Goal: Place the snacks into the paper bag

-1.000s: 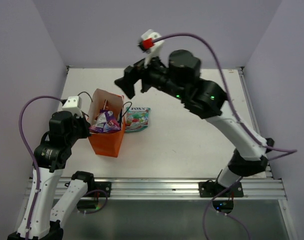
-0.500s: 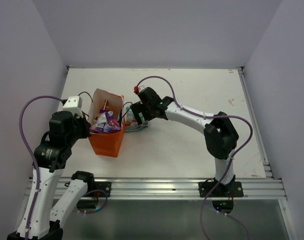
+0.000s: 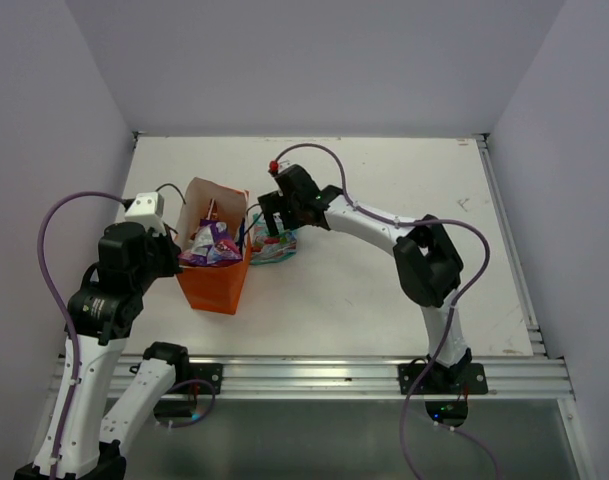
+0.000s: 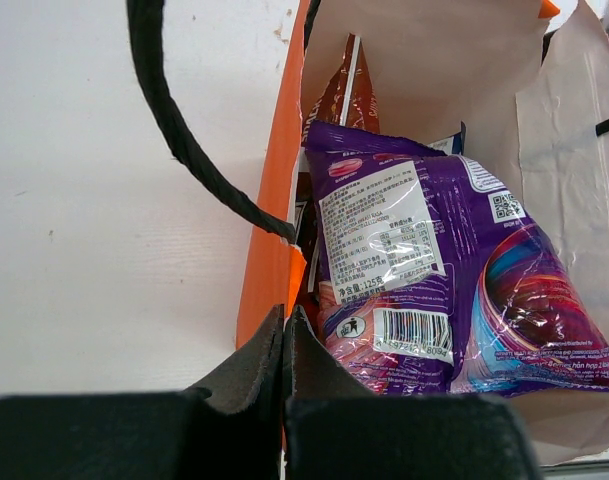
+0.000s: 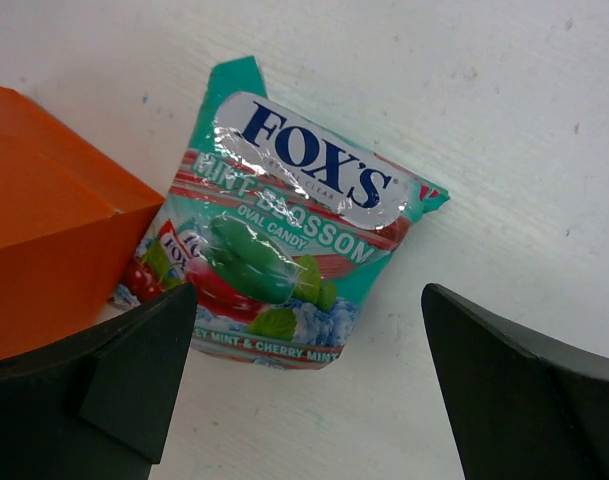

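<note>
The right gripper grabs the sweets packet by its lower part [image 3: 273, 246] next, which leaves its FOX'S end free to settle into the paper bag [image 3: 216, 288].
The orange paper bag [image 3: 216, 288] stands upright at the table's left. It holds the purple packet [image 3: 212, 243], also in the left wrist view [image 4: 424, 260], with a brown packet with a pale stripe [image 4: 344, 95] and a sliver of the blue bag [image 4: 446, 143] behind it. My left gripper [image 3: 176, 258] is shut on the bag's near orange wall [image 4: 269, 250] at its rim [image 4: 284, 315]. The green-white-pink sweets packet [image 3: 279, 250] lies flat on the table just right of the bag [image 5: 294, 230]. My right gripper [image 3: 274, 225] hovers low over it, open and empty [image 5: 306, 310].
The bag's black cord handle [image 4: 174, 130] loops over its left side. The bag's orange corner [image 5: 44, 200] stands close to the right gripper's left finger [image 5: 134, 370]. White table surface [image 3: 384, 290] extends to the right; grey walls surround the table.
My right arm has come down from high above the table to just over the sweets packet, beside the bag. My left gripper has kept its hold on the bag.
</note>
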Controlling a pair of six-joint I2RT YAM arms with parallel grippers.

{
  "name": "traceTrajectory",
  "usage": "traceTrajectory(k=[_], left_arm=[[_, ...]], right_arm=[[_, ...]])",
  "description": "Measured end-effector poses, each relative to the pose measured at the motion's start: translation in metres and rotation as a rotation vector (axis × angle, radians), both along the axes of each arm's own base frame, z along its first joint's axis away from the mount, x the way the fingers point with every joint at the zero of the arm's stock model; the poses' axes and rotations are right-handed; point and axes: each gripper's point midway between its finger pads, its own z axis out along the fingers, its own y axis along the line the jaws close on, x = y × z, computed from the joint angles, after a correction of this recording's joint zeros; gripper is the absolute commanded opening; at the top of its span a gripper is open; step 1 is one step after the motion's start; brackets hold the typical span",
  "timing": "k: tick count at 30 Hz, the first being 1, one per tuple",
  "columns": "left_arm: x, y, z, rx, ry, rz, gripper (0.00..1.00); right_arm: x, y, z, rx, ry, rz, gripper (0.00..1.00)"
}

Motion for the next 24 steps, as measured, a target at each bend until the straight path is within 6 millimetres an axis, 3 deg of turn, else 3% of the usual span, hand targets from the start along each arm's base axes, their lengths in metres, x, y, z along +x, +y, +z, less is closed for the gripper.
traceTrajectory(k=[4,6,7,8,10,11,16,20,22,24], left_arm=[[0.0,0.0,0.0,0.0,0.0,0.001,0.0],[0.0,0.0,0.0,0.0,0.0,0.001,0.0],[0.0,0.0,0.0,0.0,0.0,0.0,0.0],[0.0,0.0,0.0,0.0,0.0,0.0,0.0],[0.0,0.0,0.0,0.0,0.0,0.0,0.0],[0.0,0.0,0.0,0.0,0.0,0.0,0.0],[0.0,0.0,0.0,0.0,0.0,0.0,0.0],[0.0,0.0,0.0,0.0,0.0,0.0,0.0],[0.0,0.0,0.0,0.0,0.0,0.0,0.0],[0.0,0.0,0.0,0.0,0.0,-0.001,0.0]], right_arm=[[-0.006,-0.001,-0.039,-0.039,0.073,0.001,0.95],[-0.011,-0.002,-0.053,-0.053,0.106,0.006,0.81],[-0.014,-0.002,-0.059,-0.052,0.127,0.009,0.69],[-0.015,-0.001,-0.061,-0.048,0.135,0.011,0.44],[-0.017,0.003,-0.061,-0.034,0.146,0.022,0.19],[-0.017,0.005,-0.06,-0.026,0.144,0.024,0.02],[-0.015,0.005,-0.054,-0.02,0.128,0.027,0.0],[-0.017,-0.018,-0.035,-0.114,0.087,0.02,0.0],[-0.017,-0.03,-0.012,-0.161,0.05,0.026,0.0],[-0.008,-0.03,0.032,-0.154,-0.018,0.032,0.0]])
